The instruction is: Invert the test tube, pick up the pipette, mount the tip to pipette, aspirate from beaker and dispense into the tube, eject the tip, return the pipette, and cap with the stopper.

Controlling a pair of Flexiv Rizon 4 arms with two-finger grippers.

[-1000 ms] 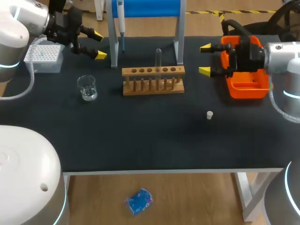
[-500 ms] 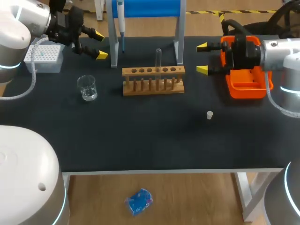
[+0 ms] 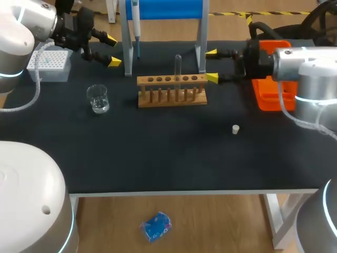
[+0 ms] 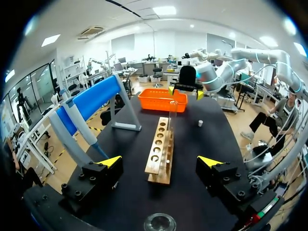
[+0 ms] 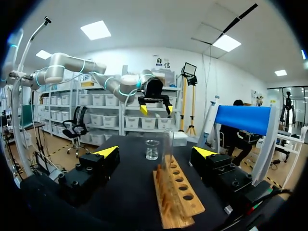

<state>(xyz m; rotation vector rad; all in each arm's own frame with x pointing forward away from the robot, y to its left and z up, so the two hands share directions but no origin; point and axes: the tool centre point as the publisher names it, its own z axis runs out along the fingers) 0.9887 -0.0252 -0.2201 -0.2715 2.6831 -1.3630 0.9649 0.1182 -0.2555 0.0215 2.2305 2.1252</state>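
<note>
My right gripper is going to grab the test tube next by the bare length above the rack (image 3: pixel 178 64), because the wooden rack closes around the bottom of the tube.
A clear test tube (image 3: pixel 178 66) stands upright in the wooden rack (image 3: pixel 172 89) at the table's back middle. My right gripper (image 3: pixel 211 65) is open, just off the rack's right end and level with the tube; its own view looks down the rack (image 5: pixel 178 192) with the tube (image 5: pixel 167 149) ahead between the fingers. My left gripper (image 3: pixel 109 50) hovers open at the back left, between the tip box (image 3: pixel 50 64) and the pipette (image 3: pixel 135 26) hanging on the blue stand. The beaker (image 3: pixel 98 98) sits front left of the rack. A small white stopper (image 3: pixel 235 129) lies on the mat.
An orange bin (image 3: pixel 276 89) sits at the back right behind my right wrist. The blue stand's legs (image 3: pixel 201 47) flank the rack from behind. The left wrist view shows the rack (image 4: pixel 161 149) ahead and the pipette (image 4: pixel 72 130) beside the gripper.
My right gripper has moved left from over the orange bin to the rack's right end, still open. The left arm has barely shifted.
</note>
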